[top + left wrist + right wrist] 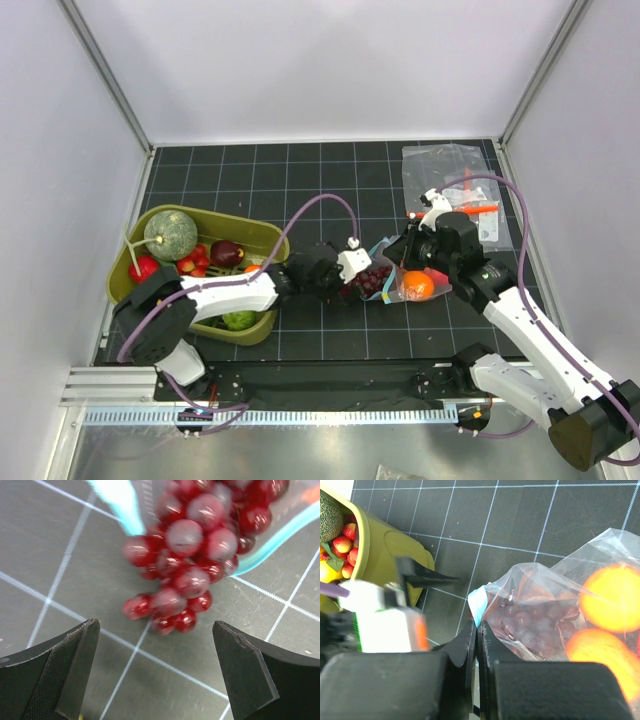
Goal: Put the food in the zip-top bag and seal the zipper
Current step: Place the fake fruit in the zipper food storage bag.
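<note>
My left gripper is to grab the dark red grapes next by the berries outside the bag's zipper strip [172, 599], so it can push them into the zip-top bag.
The clear zip-top bag [402, 272] lies on the mat at centre right, its mouth facing left. My right gripper [403, 252] is shut on the bag's light blue-teal zipper strip [478, 602], pinching it at the fingertips [477, 625]. Two orange fruits [612, 597] sit inside the bag; one shows from above [418, 286]. The dark red grapes [192, 555] lie in the bag's mouth, with the lower berries still on the mat outside the strip. My left gripper [155, 647] is open and empty just short of the grapes [375, 280]. The round red fruit is not clearly seen.
An olive-green tray [262, 236] at the left holds a grey-green melon [170, 234], strawberries and other toy food. Clear packets [447, 168] with an orange-red tool [482, 211] lie at the back right. White walls enclose the black grid mat.
</note>
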`<state>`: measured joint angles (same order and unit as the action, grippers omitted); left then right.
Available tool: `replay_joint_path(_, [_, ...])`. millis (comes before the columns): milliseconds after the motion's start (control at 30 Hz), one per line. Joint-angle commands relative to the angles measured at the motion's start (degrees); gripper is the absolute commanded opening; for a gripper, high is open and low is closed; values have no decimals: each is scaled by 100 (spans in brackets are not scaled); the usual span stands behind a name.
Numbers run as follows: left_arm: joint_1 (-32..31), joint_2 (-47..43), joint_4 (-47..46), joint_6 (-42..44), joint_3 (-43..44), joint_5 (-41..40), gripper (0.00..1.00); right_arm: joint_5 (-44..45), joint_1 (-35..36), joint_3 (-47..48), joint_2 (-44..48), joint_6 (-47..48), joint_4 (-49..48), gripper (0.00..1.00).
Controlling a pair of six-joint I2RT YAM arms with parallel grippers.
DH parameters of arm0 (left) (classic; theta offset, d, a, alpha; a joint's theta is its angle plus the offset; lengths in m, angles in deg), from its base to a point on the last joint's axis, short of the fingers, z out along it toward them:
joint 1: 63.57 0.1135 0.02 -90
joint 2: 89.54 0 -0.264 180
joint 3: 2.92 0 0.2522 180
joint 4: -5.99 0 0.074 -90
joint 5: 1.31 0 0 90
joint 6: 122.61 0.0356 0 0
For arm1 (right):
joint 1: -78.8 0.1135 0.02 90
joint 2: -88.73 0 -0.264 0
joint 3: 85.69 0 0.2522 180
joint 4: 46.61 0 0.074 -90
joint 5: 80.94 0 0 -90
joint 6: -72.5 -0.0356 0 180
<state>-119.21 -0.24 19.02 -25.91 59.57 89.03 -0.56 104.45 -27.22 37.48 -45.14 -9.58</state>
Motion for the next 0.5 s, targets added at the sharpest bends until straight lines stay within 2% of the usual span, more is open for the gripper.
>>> replay_joint_path(0, [-167, 376, -436, 384, 207, -192, 100, -83, -16, 205, 88, 74, -120, 1])
replay_joint_path(200, [-176, 721, -533, 517, 286, -193, 100, -171, -7, 187, 97, 48, -147, 1])
replay_joint_path(300, [-176, 765, -682, 482, 260, -78, 92, -188, -7, 179, 123, 30, -164, 1])
replay_joint_path(400, [-184, 835, -885, 438, 268, 114, 72, -206, -7, 135, 141, -31, -217, 1])
replay_joint_path(433, [-176, 844, -876, 411, 295, 142, 60, -206, -7, 109, 150, -66, -226, 1])
replay_joint_path(467, [-176, 852, -885, 376, 312, 159, 55, -206, -7, 91, 158, -92, -261, 1])
